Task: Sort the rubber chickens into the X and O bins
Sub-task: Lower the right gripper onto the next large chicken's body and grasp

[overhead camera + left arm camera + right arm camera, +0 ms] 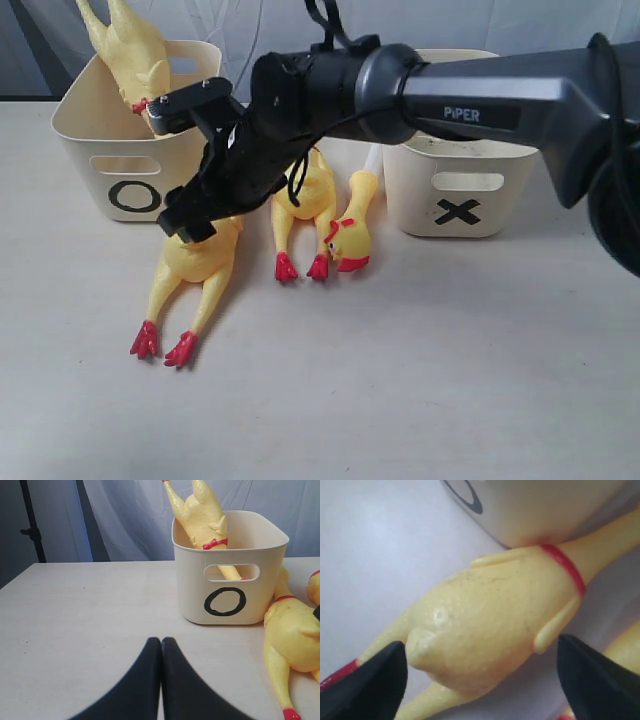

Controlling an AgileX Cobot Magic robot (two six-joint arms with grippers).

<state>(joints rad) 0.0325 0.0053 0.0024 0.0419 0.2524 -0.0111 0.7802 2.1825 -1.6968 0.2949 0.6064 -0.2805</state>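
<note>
My right gripper grips the rubber chicken by its body (195, 258) (480, 615) next, to sort it into the O bin.
A yellow rubber chicken (198, 262) lies on the table in front of the O bin (90, 150), its red feet toward the table's front edge. My right gripper (205, 212) reaches across from the right and hangs open just over its body. In the right wrist view the fingers (367, 685) straddle the chicken's body (490, 625) without touching it. Another chicken (130, 45) sticks up out of the O bin. Two more chickens (312, 200) lie between the bins, one showing its head (350, 245). The X bin (460, 190) stands at the right. My left gripper (161, 642) is shut, empty, well above the table before the O bin (230, 580).
The right arm (480, 95) spans the scene above the middle chickens and the X bin. A chicken's body (292, 630) lies right of the O bin in the left wrist view. A pale curtain hangs behind the table.
</note>
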